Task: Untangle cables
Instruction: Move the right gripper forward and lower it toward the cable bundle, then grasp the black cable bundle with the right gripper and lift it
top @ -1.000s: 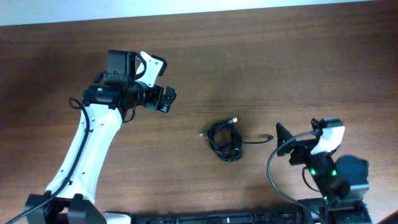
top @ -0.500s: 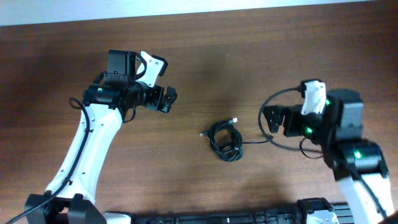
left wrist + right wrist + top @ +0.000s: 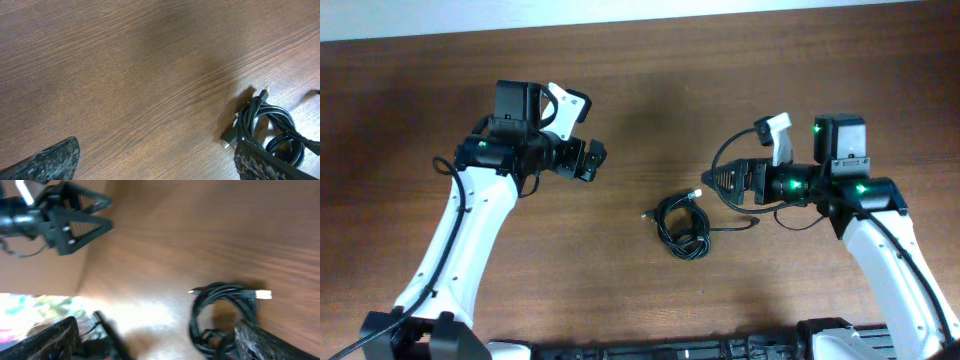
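The opposite side of the cable bundle should stay free for the left gripper to grab and untangle, so the right gripper will next grab the bundle by its nearest side.
The cables (image 3: 682,228) lie as one small knotted black bundle in the middle of the wooden table, with a thin tail (image 3: 740,226) running right to a plug. My left gripper (image 3: 588,160) hovers open, up and to the left of the bundle, well apart from it. In the left wrist view the cables (image 3: 265,125) show at the lower right, partly behind one finger (image 3: 265,167). My right gripper (image 3: 715,183) is open just right of and above the bundle. The blurred right wrist view shows the cables (image 3: 220,310) near my right finger (image 3: 270,340), nothing between the jaws.
Brown wooden table (image 3: 650,90) all around. A pale wall strip runs along its far edge (image 3: 620,15). The right arm's own thick black wire (image 3: 790,222) loops near the cable tail. The left arm's gripper (image 3: 65,220) appears at the upper left of the right wrist view.
The right arm has swung up from the table's near right corner and reached left toward the bundle. The left arm and the cables have not moved.
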Robot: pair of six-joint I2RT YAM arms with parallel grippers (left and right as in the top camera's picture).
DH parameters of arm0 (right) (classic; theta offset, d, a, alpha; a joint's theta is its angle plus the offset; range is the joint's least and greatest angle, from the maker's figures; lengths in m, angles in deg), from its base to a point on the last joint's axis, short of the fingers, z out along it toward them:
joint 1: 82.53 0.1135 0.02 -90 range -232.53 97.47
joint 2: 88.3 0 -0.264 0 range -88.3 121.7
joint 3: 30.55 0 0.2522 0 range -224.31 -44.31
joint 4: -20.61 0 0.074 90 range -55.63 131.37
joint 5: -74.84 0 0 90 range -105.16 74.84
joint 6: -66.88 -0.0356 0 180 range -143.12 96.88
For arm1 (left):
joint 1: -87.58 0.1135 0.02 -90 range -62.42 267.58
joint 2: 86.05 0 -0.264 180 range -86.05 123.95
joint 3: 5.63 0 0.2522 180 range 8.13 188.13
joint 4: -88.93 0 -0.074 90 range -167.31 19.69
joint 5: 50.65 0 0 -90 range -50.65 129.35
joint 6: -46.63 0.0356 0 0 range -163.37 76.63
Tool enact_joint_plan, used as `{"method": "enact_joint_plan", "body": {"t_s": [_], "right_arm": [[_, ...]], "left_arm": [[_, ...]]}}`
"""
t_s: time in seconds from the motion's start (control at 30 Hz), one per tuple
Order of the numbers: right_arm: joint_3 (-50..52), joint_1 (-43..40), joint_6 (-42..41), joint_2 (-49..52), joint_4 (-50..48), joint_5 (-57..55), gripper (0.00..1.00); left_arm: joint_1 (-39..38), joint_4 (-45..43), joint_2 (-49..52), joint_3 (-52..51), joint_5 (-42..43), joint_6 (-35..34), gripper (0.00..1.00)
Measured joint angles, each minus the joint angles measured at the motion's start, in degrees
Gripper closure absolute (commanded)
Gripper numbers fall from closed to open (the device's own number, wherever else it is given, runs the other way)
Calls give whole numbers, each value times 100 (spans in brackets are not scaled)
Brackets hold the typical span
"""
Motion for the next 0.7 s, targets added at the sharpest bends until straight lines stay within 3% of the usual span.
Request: {"method": "enact_joint_plan", "body": {"t_s": [0.3, 0.47, 0.7], "right_arm": [[-7, 0, -37, 149, 164, 446, 1], [-28, 0, -79, 195, 1069, -546, 1], [-28, 0, -81, 195, 1287, -1342, 1]], "left_arm": [[2, -20, 2, 0, -2, 0, 1], [0, -61, 2, 0, 0, -17, 1], [2, -114, 2, 0, 0, -17, 1]]}}
